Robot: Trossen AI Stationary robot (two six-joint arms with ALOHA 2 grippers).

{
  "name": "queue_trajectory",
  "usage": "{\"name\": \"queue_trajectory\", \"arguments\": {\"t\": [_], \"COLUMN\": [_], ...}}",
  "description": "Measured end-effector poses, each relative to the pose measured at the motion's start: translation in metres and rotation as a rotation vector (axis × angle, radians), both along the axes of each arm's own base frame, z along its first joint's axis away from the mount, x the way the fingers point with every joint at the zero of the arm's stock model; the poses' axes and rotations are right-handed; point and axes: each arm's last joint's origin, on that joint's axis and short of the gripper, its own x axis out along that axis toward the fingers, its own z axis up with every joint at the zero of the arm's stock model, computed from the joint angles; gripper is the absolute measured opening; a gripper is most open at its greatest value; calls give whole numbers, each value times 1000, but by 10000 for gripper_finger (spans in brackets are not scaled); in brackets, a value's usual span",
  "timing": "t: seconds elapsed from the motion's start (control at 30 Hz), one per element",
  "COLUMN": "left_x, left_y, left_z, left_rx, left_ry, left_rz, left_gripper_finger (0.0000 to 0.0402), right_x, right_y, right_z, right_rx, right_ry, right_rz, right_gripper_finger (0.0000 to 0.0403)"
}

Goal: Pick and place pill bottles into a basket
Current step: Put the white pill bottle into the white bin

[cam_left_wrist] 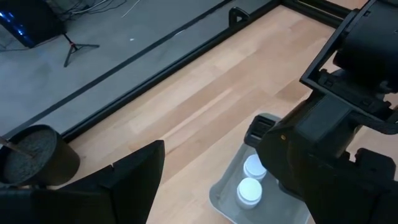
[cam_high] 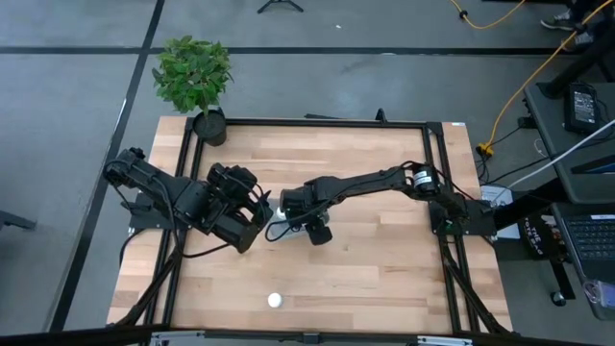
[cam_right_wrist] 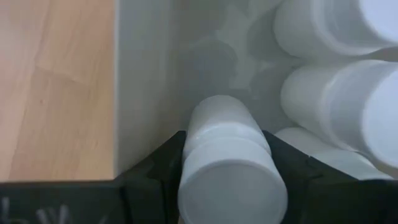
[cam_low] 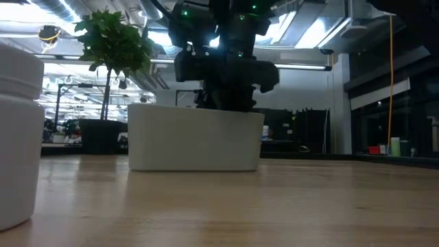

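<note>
The bottle's lower end (cam_right_wrist: 219, 109) is inside the basket (cam_right_wrist: 205, 74) beside the others in the right wrist view, so my right gripper will let go of the bottle.
My right gripper (cam_high: 306, 219) reaches down into the pale basket (cam_low: 195, 140) at the table's middle and is shut on a white pill bottle (cam_right_wrist: 227, 162). Several more bottles (cam_right_wrist: 336, 81) stand in the basket beside it; two of their caps show in the left wrist view (cam_left_wrist: 252, 180). One bottle (cam_high: 275, 300) stands alone near the table's near edge and looms at the left of the low view (cam_low: 17, 137). My left gripper (cam_high: 252, 231) hovers just left of the basket, open and empty, one finger (cam_left_wrist: 124, 183) showing. My right gripper pinches the pill bottle between its two fingers (cam_right_wrist: 155, 171), on the bottle's sides just below its cap (cam_right_wrist: 230, 186). The fingers come from above, pointing down into the basket, and lie along the upright bottle. Whether the bottle's bottom stands on the basket floor, I cannot tell.
A black pot with a green plant (cam_high: 197, 77) stands at the far left corner. A black frame rail (cam_high: 317, 122) runs round the wooden table. Bare wood lies right of the basket and along the near side.
</note>
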Motion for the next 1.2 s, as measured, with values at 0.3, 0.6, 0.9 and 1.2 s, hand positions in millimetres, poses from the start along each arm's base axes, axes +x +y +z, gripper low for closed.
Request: {"name": "queue_trajectory", "arguments": {"t": [0.3, 0.6, 0.9, 1.2], "left_x": [0, 2, 2, -3], "left_y": [-1, -2, -5, -13], "left_z": [0, -1, 0, -1], "left_rx": [0, 2, -6, 10], "left_ry": [-1, -6, -9, 32], "left_rz": [-3, -13, -23, -85], "left_gripper_finger": [331, 331, 331, 331], "right_x": [0, 5, 3, -40], "right_y": [0, 2, 19, 24], "right_z": [0, 26, 114, 169], "right_rx": [13, 28, 48, -43], "right_ry": [5, -5, -86, -54], "right_rz": [-57, -121, -117, -212], "right_gripper_finger": [255, 366, 329, 306]}}
